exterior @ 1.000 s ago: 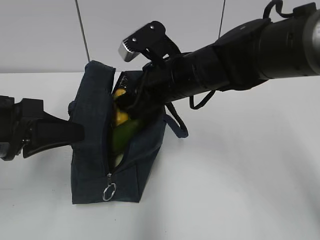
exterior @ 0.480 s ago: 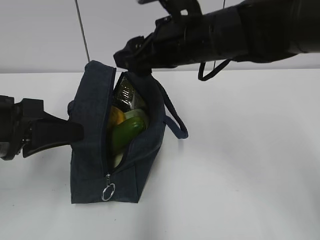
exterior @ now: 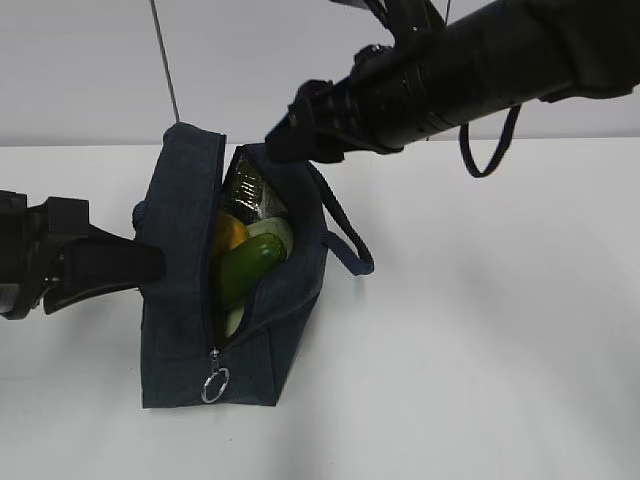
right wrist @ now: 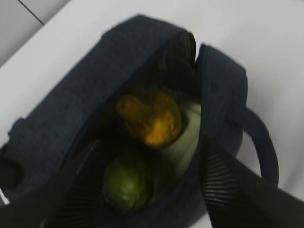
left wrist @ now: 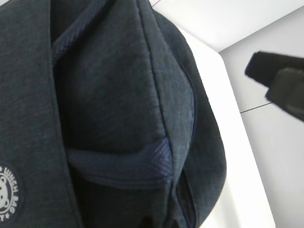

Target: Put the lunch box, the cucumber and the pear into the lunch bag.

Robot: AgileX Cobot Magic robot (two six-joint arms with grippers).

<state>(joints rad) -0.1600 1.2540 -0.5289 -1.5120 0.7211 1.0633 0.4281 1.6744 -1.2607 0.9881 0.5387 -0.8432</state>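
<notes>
The bag's cloth side by the strap handle stands up along the bag's opening. Next, my right gripper pinches the cloth side by its upper edge (exterior: pixel 290 202).
The navy lunch bag (exterior: pixel 180 300) stands open on the white table. Inside lie the yellow-orange pear (exterior: pixel 228 235), the green cucumber (exterior: pixel 245 268) and the pale-green lid of the lunch box (exterior: pixel 270 232). My right gripper (exterior: pixel 290 128) hovers above the bag's far end, open and empty. In the right wrist view its two fingers (right wrist: pixel 223 180) frame the opening, with the pear (right wrist: pixel 152 118), cucumber (right wrist: pixel 127 183) and lunch box (right wrist: pixel 183 137) below. My left gripper (exterior: pixel 145 262) is at the bag's left wall and looks shut on the fabric. In the left wrist view the bag (left wrist: pixel 109 95) fills the frame and hides the jaws.
The bag's zipper ends at a metal ring pull (exterior: pixel 214 384) at the near end. A strap handle (exterior: pixel 350 245) loops out to the right. A thin cable (exterior: pixel 165 60) hangs behind the bag. My right arm also shows in the left wrist view (left wrist: pixel 280 85).
My right gripper has come up out of the bag's opening and drawn back to the upper right, empty. The bag, its contents and the left arm have stayed put.
</notes>
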